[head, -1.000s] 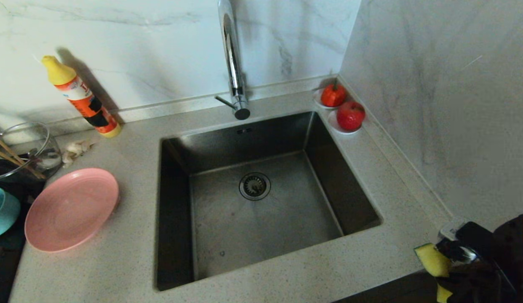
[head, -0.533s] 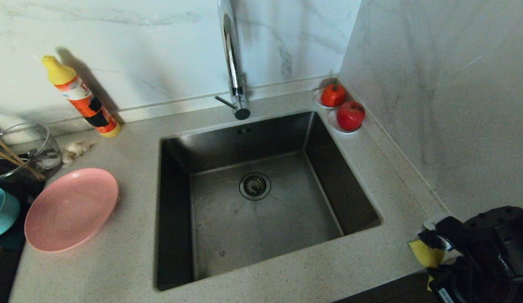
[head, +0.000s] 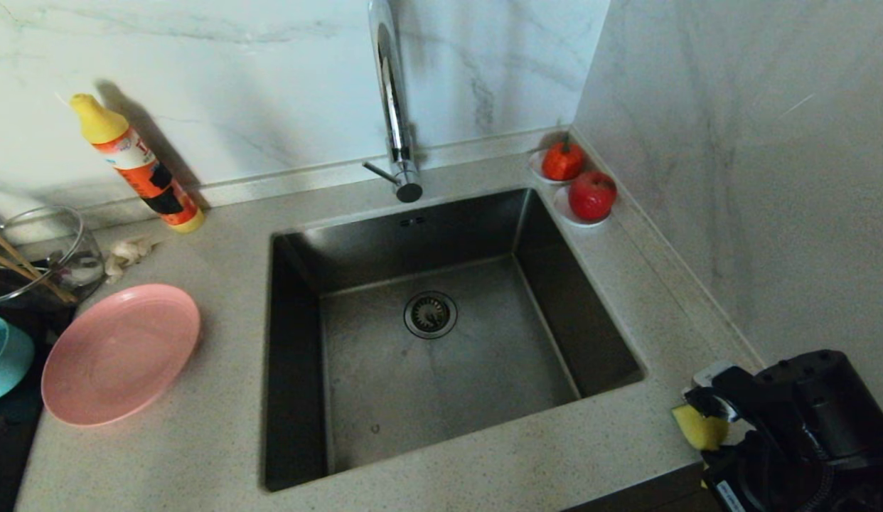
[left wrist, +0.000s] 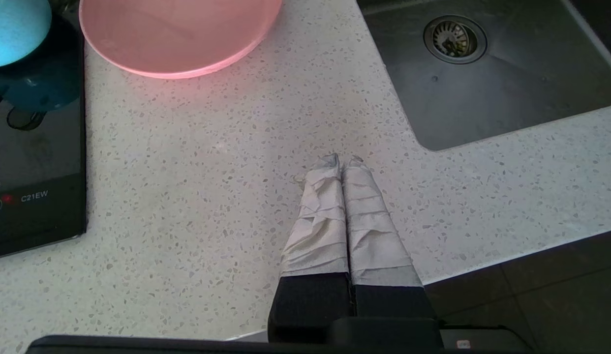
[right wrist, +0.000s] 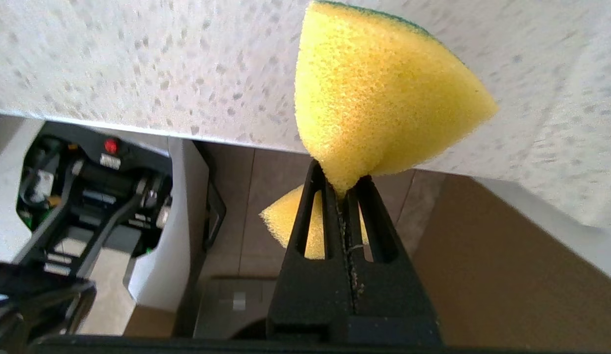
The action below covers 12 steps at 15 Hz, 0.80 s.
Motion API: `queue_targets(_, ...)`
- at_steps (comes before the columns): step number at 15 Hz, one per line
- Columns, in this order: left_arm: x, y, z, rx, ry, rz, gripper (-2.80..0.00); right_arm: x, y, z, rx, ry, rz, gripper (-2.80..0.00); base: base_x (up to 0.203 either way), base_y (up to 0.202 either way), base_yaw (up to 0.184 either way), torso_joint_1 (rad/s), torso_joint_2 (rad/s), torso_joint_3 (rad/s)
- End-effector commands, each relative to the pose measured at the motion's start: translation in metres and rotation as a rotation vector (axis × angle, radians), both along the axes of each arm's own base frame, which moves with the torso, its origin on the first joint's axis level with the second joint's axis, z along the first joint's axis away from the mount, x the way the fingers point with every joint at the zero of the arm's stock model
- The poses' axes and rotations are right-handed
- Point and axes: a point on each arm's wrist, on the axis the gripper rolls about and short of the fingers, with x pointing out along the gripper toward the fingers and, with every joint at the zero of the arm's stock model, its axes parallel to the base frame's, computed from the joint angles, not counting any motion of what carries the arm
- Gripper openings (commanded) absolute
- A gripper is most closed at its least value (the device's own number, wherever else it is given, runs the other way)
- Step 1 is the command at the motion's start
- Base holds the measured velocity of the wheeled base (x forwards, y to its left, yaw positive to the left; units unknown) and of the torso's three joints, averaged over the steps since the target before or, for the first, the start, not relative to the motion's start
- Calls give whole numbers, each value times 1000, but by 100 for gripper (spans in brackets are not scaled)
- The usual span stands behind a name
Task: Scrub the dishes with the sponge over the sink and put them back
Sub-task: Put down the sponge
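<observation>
The sponge's pinched end (right wrist: 345,175) sticks out past the counter's front edge (right wrist: 250,143), so it's too early to let go. My right gripper needs to keep holding the sponge and should move about 7 cm farther in over the counter, toward the sink, and about 2 cm up before it opens.
The pink plate (head: 120,353) (left wrist: 177,34) lies on the counter left of the sink (head: 484,384) (left wrist: 507,88). At the far left edge sits the teal bowl (head: 4,359) (left wrist: 15,29), and wooden sticks (head: 18,267) lean in a glass jug. My right gripper (head: 719,416) (right wrist: 341,184) hovers over the counter's front right corner, shut on the yellow sponge (head: 699,427) (right wrist: 379,98), which bulges out on both sides of the pinch. My left gripper (left wrist: 342,162) is shut and empty over the front counter, between plate and sink.
A chrome tap (head: 392,99) rises behind the sink. An orange detergent bottle (head: 136,167) stands upright by the back wall, garlic (head: 129,252) beside the glass jug (head: 50,249). Saucers with red fruit (head: 591,195) stand at the back right corner. A black hob (left wrist: 35,162) is under the bowl.
My right arm has come further into view, carrying the sponge up and leftward over the counter's front right corner. The left arm and the dishes have not moved.
</observation>
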Motion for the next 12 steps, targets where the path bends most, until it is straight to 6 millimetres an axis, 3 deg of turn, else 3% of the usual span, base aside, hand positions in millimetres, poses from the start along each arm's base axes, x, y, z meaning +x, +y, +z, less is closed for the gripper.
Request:
queue_targets(1, 0, 0, 0, 1, 1, 0, -280, 9, -1, -6, -10, 5, -19, -280, 0, 0, 0, 0, 0, 0)
queue_targets(12, 0, 0, 0, 1, 1, 0, -280, 62, -13, 10, 4, -104, -112, -280, 0, 0, 0, 0, 0, 0)
